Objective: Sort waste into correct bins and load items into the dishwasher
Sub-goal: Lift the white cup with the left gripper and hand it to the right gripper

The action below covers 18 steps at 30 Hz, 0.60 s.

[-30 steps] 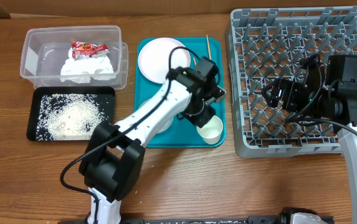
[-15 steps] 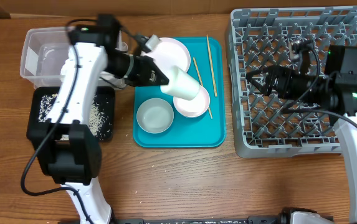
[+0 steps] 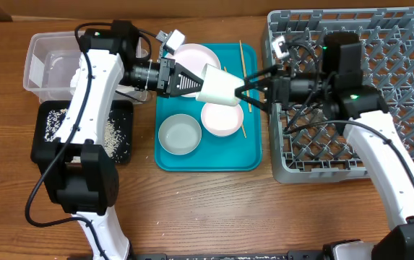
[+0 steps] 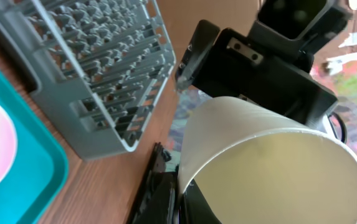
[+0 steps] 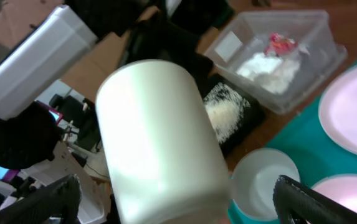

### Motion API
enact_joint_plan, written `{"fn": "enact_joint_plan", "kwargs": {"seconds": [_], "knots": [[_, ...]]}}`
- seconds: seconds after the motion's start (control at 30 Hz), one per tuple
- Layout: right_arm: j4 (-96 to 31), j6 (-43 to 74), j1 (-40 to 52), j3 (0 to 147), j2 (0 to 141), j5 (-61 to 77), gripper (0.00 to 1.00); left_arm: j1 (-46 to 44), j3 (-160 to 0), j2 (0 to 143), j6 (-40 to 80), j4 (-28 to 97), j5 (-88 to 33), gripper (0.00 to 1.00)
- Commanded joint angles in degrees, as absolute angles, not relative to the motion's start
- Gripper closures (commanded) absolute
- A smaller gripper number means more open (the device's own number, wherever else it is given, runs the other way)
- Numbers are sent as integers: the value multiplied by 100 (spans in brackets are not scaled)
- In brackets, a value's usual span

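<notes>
I need to grip across the cup's closed far end (image 3: 234, 89) (image 5: 173, 194) with my right gripper next. Then the small white cup can go into the dish rack with its opening down.
My left gripper (image 3: 194, 83) is shut on the small white cup (image 3: 218, 86) and holds it on its side above the teal tray (image 3: 248, 155). My right gripper (image 3: 248, 88) is open, with one finger on each side of the cup's far end. In the right wrist view the cup (image 5: 159, 137) fills the gap between my fingers (image 5: 44, 202). In the left wrist view the cup (image 4: 271, 155) hides part of my right gripper. The white-pink plate (image 3: 192, 59), two bowls (image 3: 180, 134) (image 3: 222, 119) and two chopsticks (image 3: 241, 54) lie on the tray.
The grey dish rack (image 3: 380, 155) stands at the right. The clear tub (image 3: 40, 61) at the back left holds the napkin (image 5: 262, 65) and the red wrapper (image 5: 281, 43). The black tray (image 3: 48, 144) in front of it holds rice.
My left arm has lifted the cup off the tray and carried it slightly to the back left. My right gripper has moved left from over the rack to the cup.
</notes>
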<state>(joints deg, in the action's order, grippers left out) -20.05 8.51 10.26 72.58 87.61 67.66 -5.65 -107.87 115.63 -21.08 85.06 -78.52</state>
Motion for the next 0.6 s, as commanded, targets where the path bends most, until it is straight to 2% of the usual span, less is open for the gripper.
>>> {"fn": "enact_joint_plan", "kwargs": {"seconds": [0.0, 0.37, 0.57], "knots": [[-1643, 1229, 1131, 7279, 8720, 6932, 0, -639, -10812, 11502, -2248, 8554, -8250, 96], [-1638, 1201, 1313, 7277, 8724, 6904, 7, -681, -10812, 11502, -2252, 8501, -8621, 96], [-1612, 1205, 1313, 7277, 8724, 6805, 22, -690, -10812, 11502, -2250, 8506, -8621, 96]]}}
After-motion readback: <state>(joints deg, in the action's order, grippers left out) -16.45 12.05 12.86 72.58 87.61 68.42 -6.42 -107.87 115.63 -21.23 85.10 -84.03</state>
